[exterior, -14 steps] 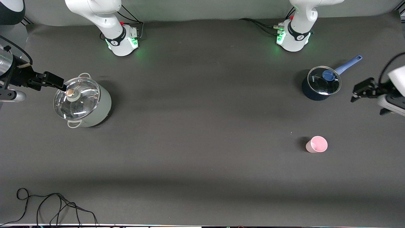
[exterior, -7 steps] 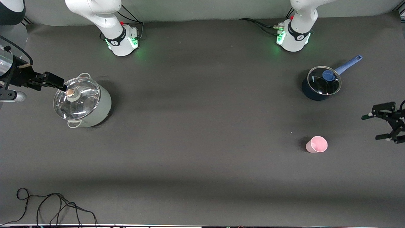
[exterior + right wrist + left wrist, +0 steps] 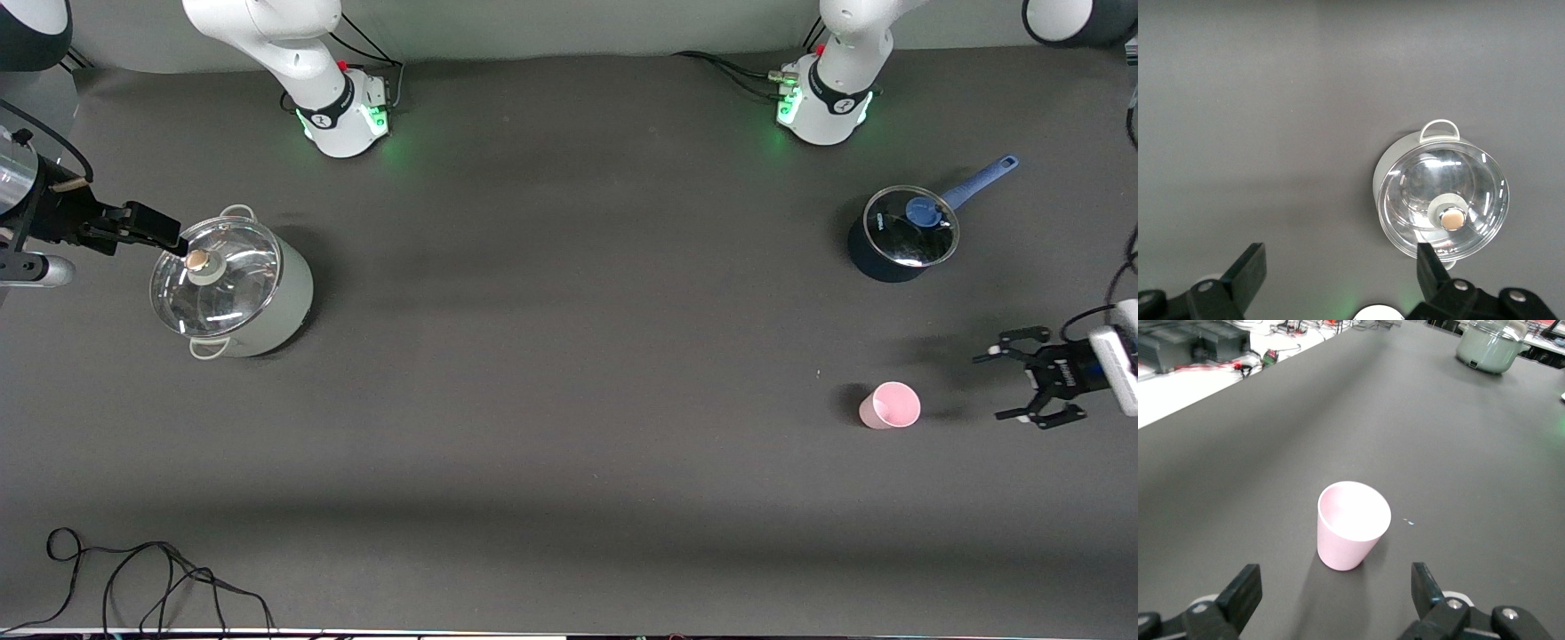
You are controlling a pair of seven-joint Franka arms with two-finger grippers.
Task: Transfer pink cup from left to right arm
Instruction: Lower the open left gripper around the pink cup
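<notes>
I need to leave the pink cup's rim point(image 3: 897, 384) free for my right gripper, so I need to pick up the pink cup by its lower side point(image 3: 870, 415) with my left gripper next.
The pink cup point(image 3: 889, 406) stands upright on the dark table near the left arm's end, with its mouth up. My left gripper point(image 3: 993, 388) hangs low beside it, toward the table's end, and is open with its claw fingers pointing at the cup. In the left wrist view the cup point(image 3: 1352, 525) sits just ahead of the left gripper point(image 3: 1336, 588), in line with the gap and touching neither finger. My right gripper point(image 3: 174, 240) waits, open and holding nothing, above the rim of the lidded pot at the right arm's end. The right wrist view shows the right gripper point(image 3: 1338, 268) over the lidded pot.
A pale green pot with a glass lid point(image 3: 233, 289) stands at the right arm's end. A dark blue saucepan with a glass lid and blue handle point(image 3: 900, 235) stands farther from the front camera than the cup. A black cable point(image 3: 133, 578) lies at the front edge.
My left gripper has swung from beside the blue saucepan down toward the pink cup and now faces it. The cup and the right arm have not moved.
</notes>
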